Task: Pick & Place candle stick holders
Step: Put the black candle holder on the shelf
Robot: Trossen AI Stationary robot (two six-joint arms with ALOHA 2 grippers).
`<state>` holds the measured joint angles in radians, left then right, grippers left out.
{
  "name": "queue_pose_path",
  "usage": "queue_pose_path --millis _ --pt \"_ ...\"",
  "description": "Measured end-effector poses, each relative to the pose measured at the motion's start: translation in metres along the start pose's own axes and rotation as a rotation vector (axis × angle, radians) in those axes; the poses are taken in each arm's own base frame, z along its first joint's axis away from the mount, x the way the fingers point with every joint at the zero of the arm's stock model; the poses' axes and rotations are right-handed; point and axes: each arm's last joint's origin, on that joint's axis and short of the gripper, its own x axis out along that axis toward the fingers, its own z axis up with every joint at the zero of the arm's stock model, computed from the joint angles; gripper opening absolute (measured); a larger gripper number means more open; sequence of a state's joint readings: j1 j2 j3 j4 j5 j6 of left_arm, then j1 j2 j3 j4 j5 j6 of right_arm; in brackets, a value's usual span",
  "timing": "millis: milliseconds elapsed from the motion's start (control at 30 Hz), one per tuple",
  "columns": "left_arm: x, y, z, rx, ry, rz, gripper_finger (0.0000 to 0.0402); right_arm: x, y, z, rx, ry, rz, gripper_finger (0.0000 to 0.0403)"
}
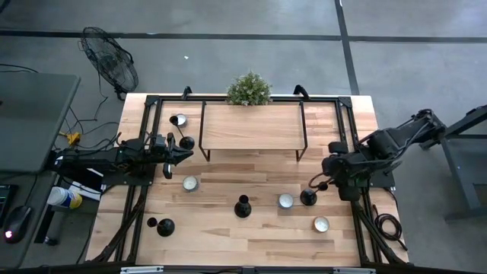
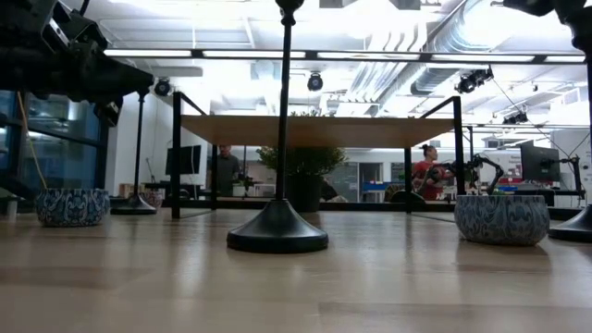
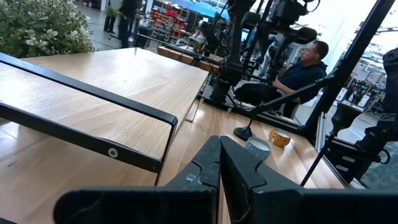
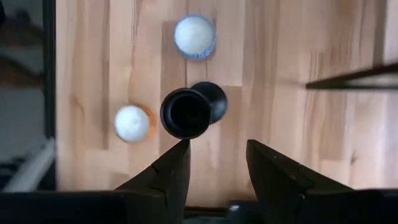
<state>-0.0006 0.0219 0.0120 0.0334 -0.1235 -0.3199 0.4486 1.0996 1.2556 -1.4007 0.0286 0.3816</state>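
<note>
The holder's top cup sits beyond the fingers of my right gripper, so it is too early to close; the gripper should move about 2 cm down and about 2 cm across toward the cup first, then close on it.
Four black candle stick holders stand on their round bases on the wooden table: one beside my left gripper (image 1: 186,141), one at mid table (image 1: 242,207) (image 2: 277,231), one near the front left (image 1: 165,227), and one under my right gripper (image 1: 308,198) (image 4: 186,113). My left gripper (image 1: 179,152) (image 3: 221,168) is shut and empty, level, just left of the raised shelf. My right gripper (image 1: 318,183) (image 4: 217,165) is open, points down and hovers above the right holder. That holder's top cup lies just beyond one fingertip (image 4: 181,149), not between the fingers.
A raised wooden shelf (image 1: 251,125) on a black frame stands at the back, with a potted plant (image 1: 248,90) behind it. Small candle bowls sit at the back left (image 1: 178,119), left of centre (image 1: 189,183), beside the right holder (image 1: 285,201) and at the front right (image 1: 321,224). People sit beyond the table.
</note>
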Motion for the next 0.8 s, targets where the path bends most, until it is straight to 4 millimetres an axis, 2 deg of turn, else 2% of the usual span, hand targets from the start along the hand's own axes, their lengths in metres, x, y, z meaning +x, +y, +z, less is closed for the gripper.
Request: queue_pose_path --millis 133,800 --pt "0.0 0.0 0.0 0.0 0.0 0.0 0.0001 0.006 0.0 0.007 -0.111 0.011 -0.008 0.0149" --pt "0.0 0.0 0.0 0.0 0.0 0.0 0.0001 0.023 0.003 0.024 -0.32 0.034 -0.007 0.0149"
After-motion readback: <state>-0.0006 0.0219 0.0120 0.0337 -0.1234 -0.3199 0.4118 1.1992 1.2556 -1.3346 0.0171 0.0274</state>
